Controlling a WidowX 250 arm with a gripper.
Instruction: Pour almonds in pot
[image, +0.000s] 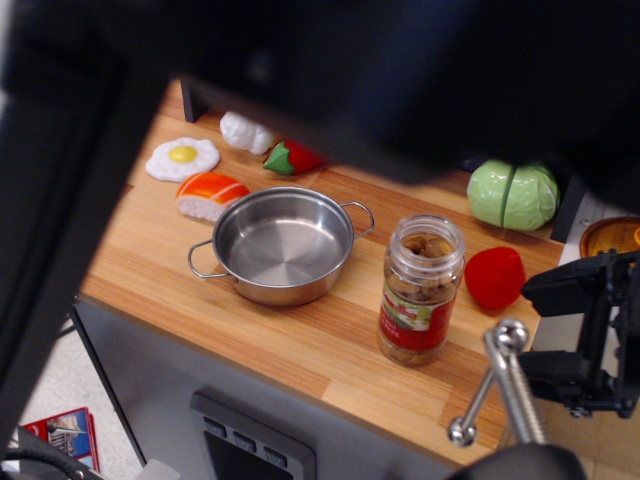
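Next, my gripper grabs the jar by its labeled body (415, 318), so that the jar's opening (427, 240) stays free to pour almonds into the pot.
The almonds show as brown pieces inside a clear, lidless jar (421, 290) with a red, green and white label. The jar stands upright on the wooden counter (300, 350). The shiny steel pot (283, 245) with two wire loop handles sits empty to the jar's left, a small gap apart. My gripper (548, 330) is at the right edge of the view, off the counter's right end and to the right of the jar. Its two black fingers (572, 287) stand well apart, with nothing between them. A large dark blurred part of the arm hides the top and left of the view.
A fried egg (182, 158), an orange-and-white toy piece (210, 193), a white toy (246, 131) and a red pepper (297, 157) lie behind the pot. A green cabbage (513, 194) and a red toy (494, 277) sit right of the jar. A metal handle (503, 386) sticks up at front right.
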